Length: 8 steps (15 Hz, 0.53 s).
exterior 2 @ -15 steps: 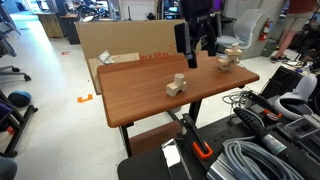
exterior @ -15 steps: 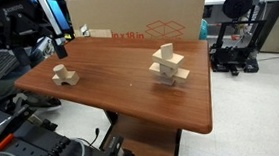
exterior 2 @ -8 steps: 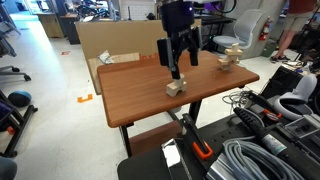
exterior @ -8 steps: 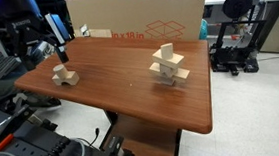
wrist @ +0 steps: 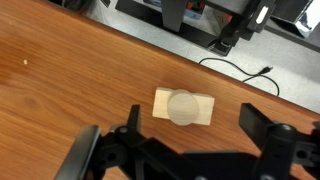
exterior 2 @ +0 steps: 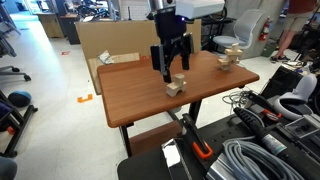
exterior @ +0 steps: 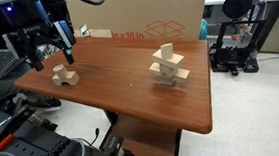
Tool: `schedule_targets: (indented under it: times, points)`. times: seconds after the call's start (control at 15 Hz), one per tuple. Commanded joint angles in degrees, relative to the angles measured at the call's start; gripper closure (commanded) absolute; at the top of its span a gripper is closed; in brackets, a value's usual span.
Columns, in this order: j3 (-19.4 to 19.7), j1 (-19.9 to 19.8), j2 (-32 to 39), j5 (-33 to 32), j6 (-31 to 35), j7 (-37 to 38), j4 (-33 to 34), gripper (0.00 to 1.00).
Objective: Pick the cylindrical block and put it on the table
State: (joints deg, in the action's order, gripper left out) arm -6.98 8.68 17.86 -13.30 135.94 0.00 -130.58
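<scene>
It's time to close my gripper, and it would grasp the cylindrical block (wrist: 183, 106): the block is already between my open fingers, and I only need to bring them together on its sides.
The small pale cylindrical block (wrist: 183, 106) stands on top of a flat pale wooden block (wrist: 206, 105) near one end of the reddish-brown table (exterior: 129, 74). The same small stack shows in both exterior views (exterior: 63, 76) (exterior 2: 176, 86). My gripper (wrist: 190, 125) is open and empty, straight above the stack, with one finger on each side. It hangs just over the stack in both exterior views (exterior: 47, 55) (exterior 2: 170, 70).
A taller pile of pale wooden blocks (exterior: 167, 66) (exterior 2: 230, 57) stands at the table's other end. A large cardboard box (exterior: 150, 22) lies behind the table. Cables and equipment sit on the floor past the near table edge (wrist: 230, 65).
My gripper has moved a little sideways and lowered over the small stack. The blocks have not moved.
</scene>
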Motion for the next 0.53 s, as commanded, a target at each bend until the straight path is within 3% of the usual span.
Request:
schedule_targets:
  times: [0.0, 0.13, 0.47]
  points:
    - [0.04, -0.14, 0.97, 0.97, 0.91, -1.68, 0.64, 0.26]
    - [0.11, -0.25, 1.57, 1.26, -0.16, -1.93, 1.55, 0.32]
    - [0.20, -0.52, 3.04, 2.16, -2.03, -2.13, 4.00, 0.70]
